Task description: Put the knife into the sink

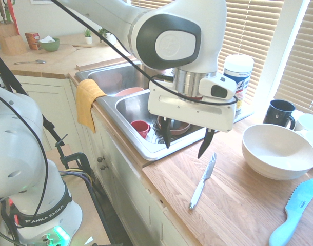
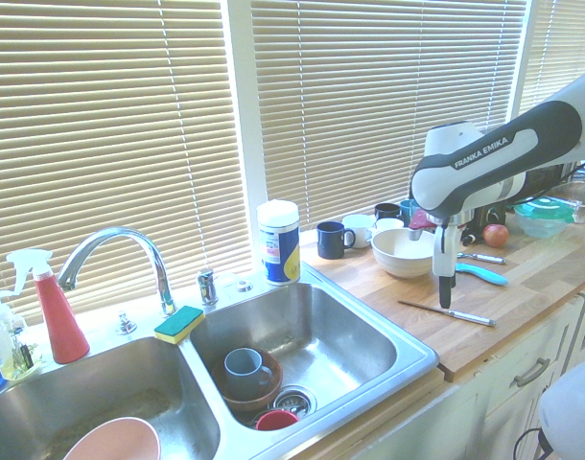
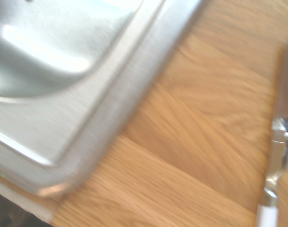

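Observation:
I should pick up the knife by its handle (image 2: 473, 318) with my gripper next, because the knife's blade (image 2: 422, 307) lies bare on the wooden counter.
The knife (image 1: 202, 181) is slim and shiny, with a metal blade and a white handle. It lies flat on the wooden counter to the right of the sink (image 1: 146, 149), near the counter's front edge. In the second exterior view the knife (image 2: 448, 312) rests just below the fingers. My gripper (image 1: 186, 141) hangs open and empty a little above the counter, between the sink's right corner and the knife's blade end. From the second exterior view the gripper (image 2: 444, 292) shows edge-on. The wrist view shows the sink's rim (image 3: 111, 109) and the knife (image 3: 278, 151) on the wood.
A white bowl (image 1: 277, 151), a dark mug (image 1: 279, 113) and a light-blue plastic knife (image 1: 295, 210) sit on the counter beyond the knife. A wipes canister (image 1: 236, 82) stands behind the sink. The right basin holds a red cup (image 1: 141, 127) and a brown bowl (image 2: 249, 383).

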Controlling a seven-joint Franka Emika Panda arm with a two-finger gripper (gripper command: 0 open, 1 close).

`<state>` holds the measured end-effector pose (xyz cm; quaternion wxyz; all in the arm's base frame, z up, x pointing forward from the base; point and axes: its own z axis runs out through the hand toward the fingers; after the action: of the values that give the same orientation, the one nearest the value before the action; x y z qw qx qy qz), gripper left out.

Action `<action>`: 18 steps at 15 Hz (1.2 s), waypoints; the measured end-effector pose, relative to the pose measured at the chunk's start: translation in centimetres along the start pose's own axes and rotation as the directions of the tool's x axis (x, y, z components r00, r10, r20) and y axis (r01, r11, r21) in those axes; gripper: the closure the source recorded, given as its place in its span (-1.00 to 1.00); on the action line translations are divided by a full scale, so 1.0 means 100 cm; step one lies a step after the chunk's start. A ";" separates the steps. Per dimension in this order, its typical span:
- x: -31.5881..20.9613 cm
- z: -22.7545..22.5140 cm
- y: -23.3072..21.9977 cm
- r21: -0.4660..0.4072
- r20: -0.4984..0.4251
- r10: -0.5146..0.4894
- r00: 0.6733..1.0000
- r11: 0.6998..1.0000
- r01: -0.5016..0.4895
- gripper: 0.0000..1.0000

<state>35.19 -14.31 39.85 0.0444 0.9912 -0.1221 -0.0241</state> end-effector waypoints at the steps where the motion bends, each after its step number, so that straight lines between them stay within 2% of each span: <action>1: -0.003 0.008 0.009 -0.005 -0.011 0.008 1.000 1.000 -0.008 -1.00; 9: -0.010 0.067 0.057 0.011 -0.029 0.083 0.996 0.996 -0.083 -1.00; 10: -0.009 0.072 0.059 0.013 -0.026 0.089 0.996 0.996 -0.089 1.00; 18: -0.002 0.079 0.063 0.026 -0.025 0.110 0.994 0.994 -0.109 1.00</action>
<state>33.05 -20.96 32.54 0.0351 0.9837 -0.1760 -0.0068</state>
